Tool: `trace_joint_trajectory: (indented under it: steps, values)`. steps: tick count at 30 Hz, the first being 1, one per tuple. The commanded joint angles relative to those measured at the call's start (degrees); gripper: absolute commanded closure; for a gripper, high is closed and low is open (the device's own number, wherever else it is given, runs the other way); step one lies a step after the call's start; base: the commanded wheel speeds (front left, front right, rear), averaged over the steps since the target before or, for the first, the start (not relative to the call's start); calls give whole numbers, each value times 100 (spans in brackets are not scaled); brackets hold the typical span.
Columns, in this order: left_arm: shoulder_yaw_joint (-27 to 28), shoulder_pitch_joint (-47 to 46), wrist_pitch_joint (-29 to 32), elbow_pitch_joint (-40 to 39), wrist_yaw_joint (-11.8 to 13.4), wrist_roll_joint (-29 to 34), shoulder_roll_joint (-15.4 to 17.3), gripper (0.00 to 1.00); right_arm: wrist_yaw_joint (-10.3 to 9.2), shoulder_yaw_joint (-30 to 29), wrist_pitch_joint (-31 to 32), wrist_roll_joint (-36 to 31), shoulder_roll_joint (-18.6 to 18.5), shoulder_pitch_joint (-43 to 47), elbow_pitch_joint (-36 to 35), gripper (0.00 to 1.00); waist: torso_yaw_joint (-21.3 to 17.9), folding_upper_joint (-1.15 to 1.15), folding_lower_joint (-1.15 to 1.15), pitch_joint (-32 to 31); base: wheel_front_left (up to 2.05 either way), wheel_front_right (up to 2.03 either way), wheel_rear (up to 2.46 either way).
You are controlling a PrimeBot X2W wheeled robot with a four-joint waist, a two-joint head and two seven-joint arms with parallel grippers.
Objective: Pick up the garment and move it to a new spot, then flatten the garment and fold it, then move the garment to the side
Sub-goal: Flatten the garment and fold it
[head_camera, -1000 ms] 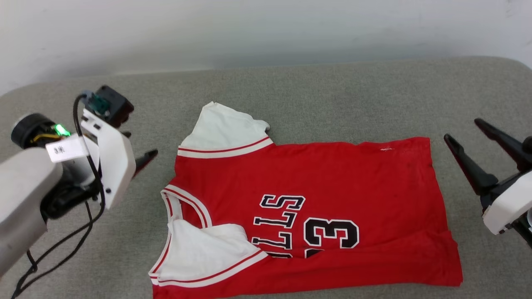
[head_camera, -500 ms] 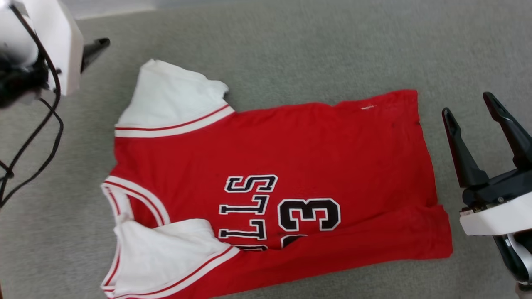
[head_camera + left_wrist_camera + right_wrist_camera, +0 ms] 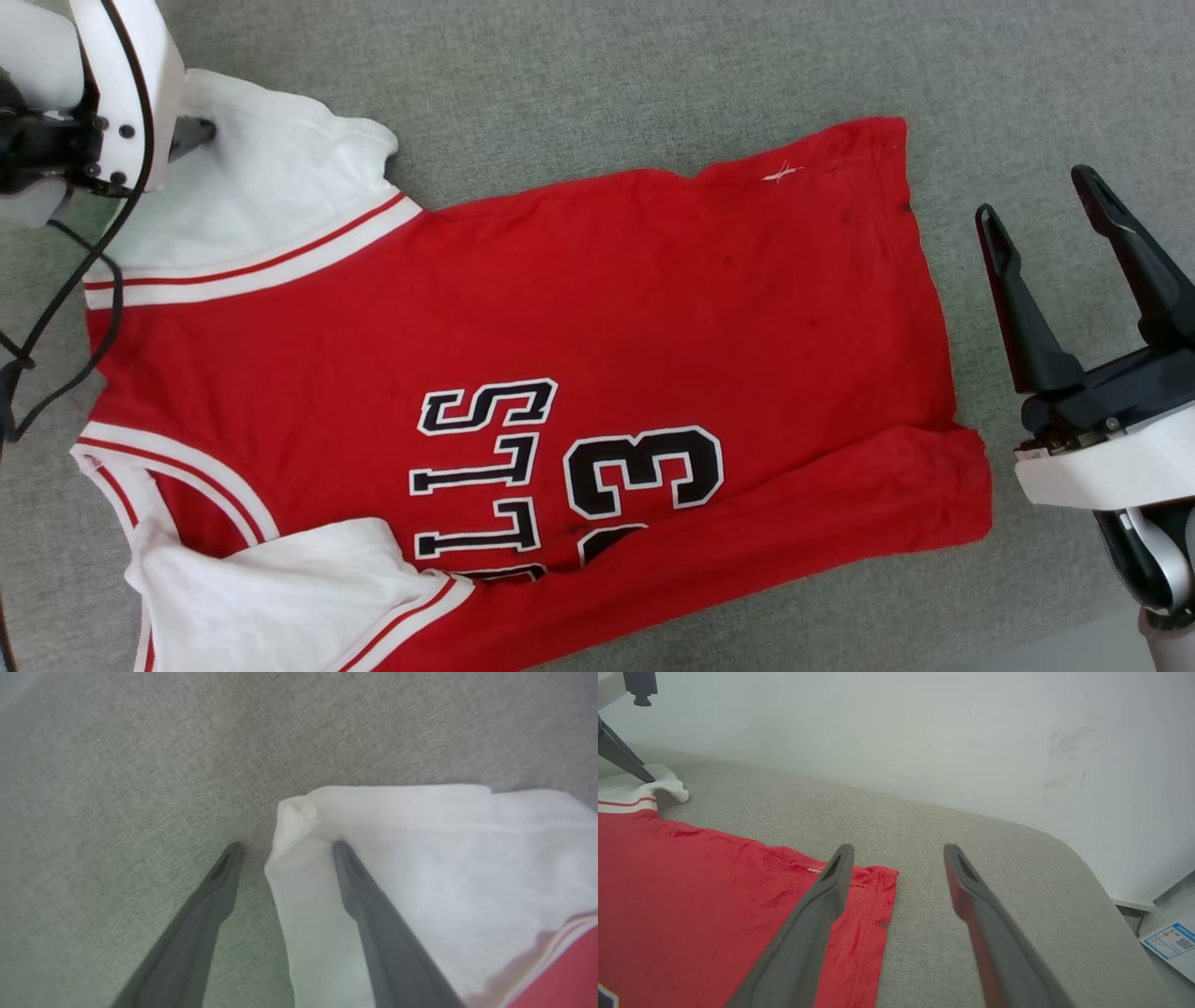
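The right gripper grabs the far corner of the garment's red hem (image 3: 961,454) next, since the near side is already folded over while the far side (image 3: 717,302) still lies flat.
The garment (image 3: 579,308), a red jersey with black "BULLS" and "23" lettering and white sleeves, lies spread on the grey padded surface (image 3: 579,75), neck to the left. My left gripper (image 3: 286,848) is open at the far white sleeve (image 3: 271,177). One finger rests on the sleeve cloth and the other on the grey surface, with the sleeve's folded corner (image 3: 299,812) between them. My right gripper (image 3: 1038,198) is open and holds nothing, hovering just right of the hem. In the right wrist view the hem's far corner (image 3: 882,882) shows ahead between the right gripper's fingers.
A white wall (image 3: 924,742) rises behind the surface. The grey surface's rounded edge (image 3: 1083,854) drops off at the far right, with a printed label (image 3: 1169,942) on a white box-like object beyond. A black cable (image 3: 89,280) hangs from the left arm near the collar.
The head camera has tilted down and closer, so the whole picture shifted. My left gripper has come onto the far white sleeve's corner. The right gripper stays open beside the hem.
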Motion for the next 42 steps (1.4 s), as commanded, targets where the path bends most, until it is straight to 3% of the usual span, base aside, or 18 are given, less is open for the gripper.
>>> trace_joint_trajectory:
  steps: [1,3,4,5,10,14,20,26,30,33,42]
  values:
    - [-93,60,99,82,0,24,-47,0,-4,23,-10,20,23,-94,28,0,-65,0,-1,77,0,0,0]
    - [-202,150,263,165,-40,0,-96,0,-4,35,-3,26,-22,-106,59,0,-67,0,-1,89,0,0,0]
    - [-234,172,278,168,-67,4,-108,71,-4,33,3,37,-45,-120,78,0,-62,0,-1,88,0,0,0]
    - [-237,192,266,182,-84,3,-115,100,-4,24,16,46,-75,-149,95,0,-52,0,-1,81,0,0,0]
    - [-244,136,79,162,-212,79,-126,100,-4,-11,205,144,-347,-373,132,0,83,0,-1,-84,0,0,0]
    - [-281,10,-224,79,-307,207,-239,100,-4,177,719,255,-881,-814,85,0,262,0,-1,-285,0,0,0]
    - [-412,70,-596,-162,-404,259,-429,100,-5,1134,2279,975,-1949,-1761,234,0,578,0,-1,-538,0,0,0]
    - [-555,-1,-822,-507,-431,271,-538,100,-4,2249,4137,2084,-2591,-2753,802,0,858,0,-1,-588,0,0,0]
    - [-655,-114,-927,-723,-438,288,-581,100,-4,2675,5202,2626,-2665,-3332,1348,0,1022,0,-1,-521,0,0,0]
    - [-720,-200,-991,-869,-435,272,-584,100,-4,2797,5666,2895,-2511,-3598,1860,0,1135,0,-1,-436,0,0,0]
    - [-914,-493,-1175,-1206,-437,249,-615,100,-4,2980,5644,2986,-2017,-3794,2982,0,1398,0,-1,-141,0,0,0]
